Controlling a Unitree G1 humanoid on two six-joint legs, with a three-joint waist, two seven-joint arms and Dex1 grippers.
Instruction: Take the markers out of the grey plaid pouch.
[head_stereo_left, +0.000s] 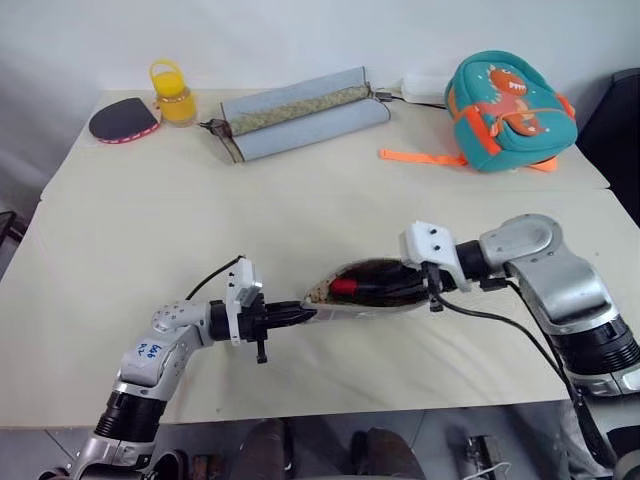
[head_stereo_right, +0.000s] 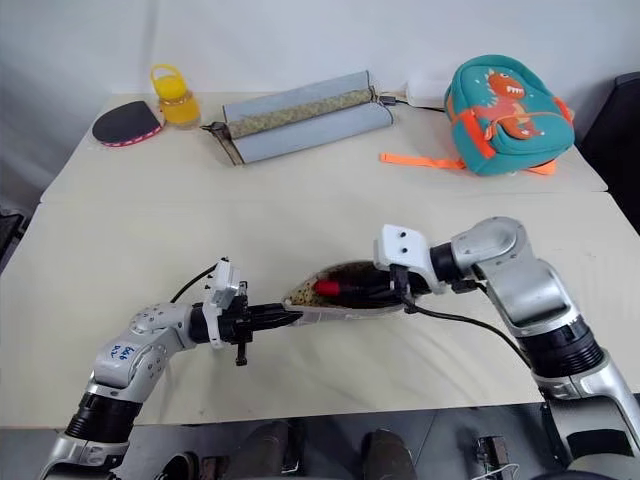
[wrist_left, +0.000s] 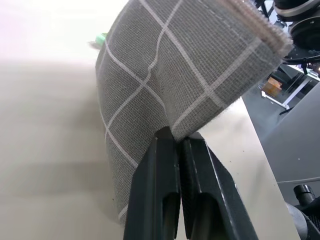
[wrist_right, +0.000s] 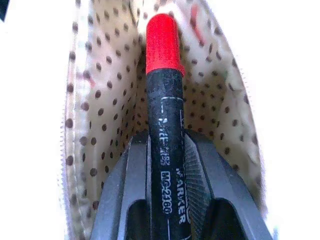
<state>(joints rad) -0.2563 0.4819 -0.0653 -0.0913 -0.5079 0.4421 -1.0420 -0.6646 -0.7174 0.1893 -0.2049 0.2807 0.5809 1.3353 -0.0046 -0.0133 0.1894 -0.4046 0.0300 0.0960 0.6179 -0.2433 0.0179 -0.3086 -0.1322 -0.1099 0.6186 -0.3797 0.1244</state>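
My right gripper is holding the marker and should keep holding it until it has moved about 8 cm to the right, out of the pouch, and about 6 cm down to the table. It's too early to let go, because the marker's red cap (head_stereo_left: 343, 286) is inside the pouch's dotted lining (head_stereo_left: 318, 291).
The grey plaid pouch (head_stereo_left: 385, 308) lies open near the table's front, its beige dotted lining (wrist_right: 100, 100) showing. My left gripper (head_stereo_left: 303, 314) is shut on the pouch's left end, pinching the checked fabric (wrist_left: 165, 75) between its fingers (wrist_left: 155, 170). My right gripper (head_stereo_left: 405, 283) reaches into the mouth from the right and is shut on a marker (wrist_right: 165, 150) with a dark barrel and a red cap (head_stereo_left: 343, 287). The marker lies inside the opening with its red end pointing left. Anything deeper in the pouch is hidden.
Along the cream table's (head_stereo_left: 200, 220) back stand a table tennis paddle (head_stereo_left: 122, 120), a yellow container (head_stereo_left: 174, 95), a long pale blue-grey case (head_stereo_left: 300, 112) and a teal backpack (head_stereo_left: 510, 110) with an orange strap (head_stereo_left: 420, 155). Bare tabletop lies between them and the pouch.
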